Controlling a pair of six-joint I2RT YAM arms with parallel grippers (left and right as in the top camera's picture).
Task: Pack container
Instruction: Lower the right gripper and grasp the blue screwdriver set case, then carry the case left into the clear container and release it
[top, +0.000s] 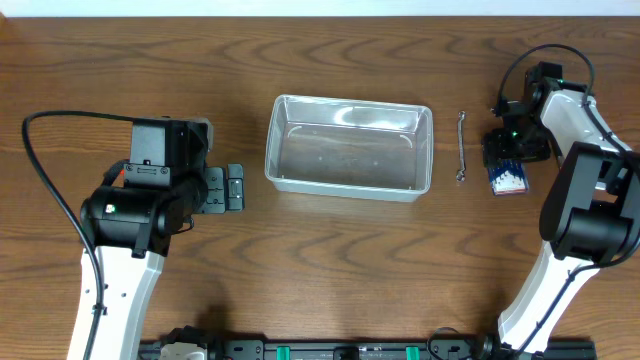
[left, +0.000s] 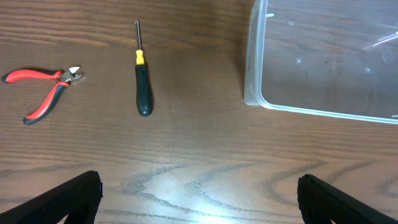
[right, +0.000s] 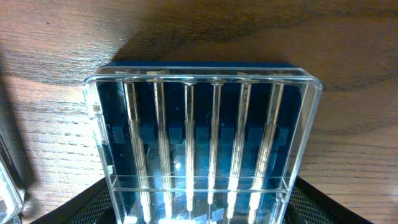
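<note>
My right gripper would bring the blue case (top: 508, 177) (right: 205, 143) up off the wood if I lifted it now, because its fingers are closed against both sides of the case.
The clear plastic container (top: 350, 101) sits empty at the table's middle; its corner shows in the left wrist view (left: 252, 62). My left gripper (top: 232, 188) is open and empty to the container's left, its fingers (left: 199, 186) wide apart above bare wood. My right gripper (top: 516, 148) is at the far right, its fingers (right: 199, 208) closed against both sides of a clear-lidded blue case (right: 205, 143) holding several metal bits. The case (top: 508, 177) rests on the table.
A thin metal wrench (top: 461, 147) lies between the container and the right gripper. Red-handled pliers (left: 43, 90) and a black screwdriver with a yellow collar (left: 142, 78) lie left of the container, hidden under my left arm in the overhead view.
</note>
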